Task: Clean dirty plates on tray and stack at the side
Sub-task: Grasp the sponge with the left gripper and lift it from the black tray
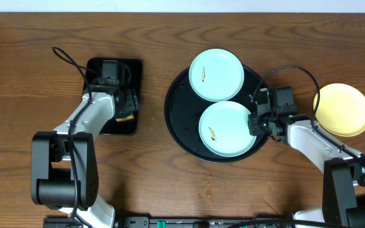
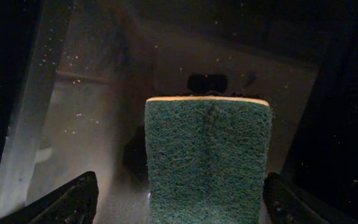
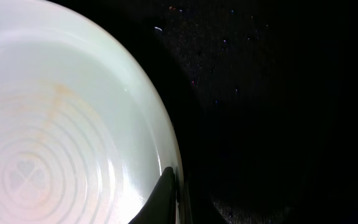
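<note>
I should grab the green sponge (image 2: 207, 155) across its opposite sides with my left gripper next. Its far end then stays free to clean the plate.
The round black tray (image 1: 172, 117) holds two pale blue-white plates, each with a brown smear: a far one (image 1: 216, 75) and a near one (image 1: 227, 128). The pale yellow plate (image 1: 342, 109) lies on the table to the right, off the tray. My right gripper (image 1: 256, 123) is shut on the right rim of the near plate (image 3: 55, 124); in the right wrist view one finger (image 3: 174, 196) lies over the rim, above the tray (image 3: 278, 93). My left gripper (image 1: 127, 104) is open with its fingers (image 2: 182, 202) on either side of a green sponge (image 2: 207, 155).
The sponge lies in a smaller rectangular black tray (image 1: 132, 68) at the left of the wooden table. A few crumbs or stains (image 1: 206, 183) lie on the table in front of the round tray.
</note>
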`<state>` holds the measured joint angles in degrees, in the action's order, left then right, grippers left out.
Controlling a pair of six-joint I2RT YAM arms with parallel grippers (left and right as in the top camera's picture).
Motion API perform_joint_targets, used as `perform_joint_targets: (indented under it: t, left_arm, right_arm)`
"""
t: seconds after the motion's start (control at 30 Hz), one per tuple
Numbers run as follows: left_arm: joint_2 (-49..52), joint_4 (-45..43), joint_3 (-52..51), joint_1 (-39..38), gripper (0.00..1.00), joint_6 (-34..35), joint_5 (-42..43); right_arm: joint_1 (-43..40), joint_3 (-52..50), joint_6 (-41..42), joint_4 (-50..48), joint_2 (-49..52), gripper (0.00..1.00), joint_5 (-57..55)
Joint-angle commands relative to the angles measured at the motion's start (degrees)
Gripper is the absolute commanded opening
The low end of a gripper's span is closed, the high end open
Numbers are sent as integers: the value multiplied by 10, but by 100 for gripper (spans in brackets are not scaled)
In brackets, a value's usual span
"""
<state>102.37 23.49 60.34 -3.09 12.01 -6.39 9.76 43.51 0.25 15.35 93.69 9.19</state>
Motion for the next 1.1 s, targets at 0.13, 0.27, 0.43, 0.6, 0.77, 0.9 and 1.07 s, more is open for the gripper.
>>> perform_joint_targets:
  t: [0.13,0.27,0.43,0.6,0.77,0.9,1.07]
  left_arm:
    - [1,65,-4,3,97,0,3]
    - [1,94,-4,3,78,-39,3]
    - [1,71,-4,3,70,-66,-85]
    - [1,19,-4,3,71,-66,-91]
    - [2,-11,-4,3,71,-67,-57]
    - [10,-32,-5,3,71,-71,-45]
    - [32,-65,-5,3,81,-71,-45]
  right_arm:
    - [1,-3,10,11,11,3,-10]
    - [1,-3,10,11,11,4,-10]
    - [1,-3,10,11,11,8,-10]
    - [1,-3,10,11,11,11,-10]
    - [1,-3,10,11,11,14,-10]
    - [1,-3,10,11,11,14,-10]
    - [1,-3,10,11,11,15,-10]
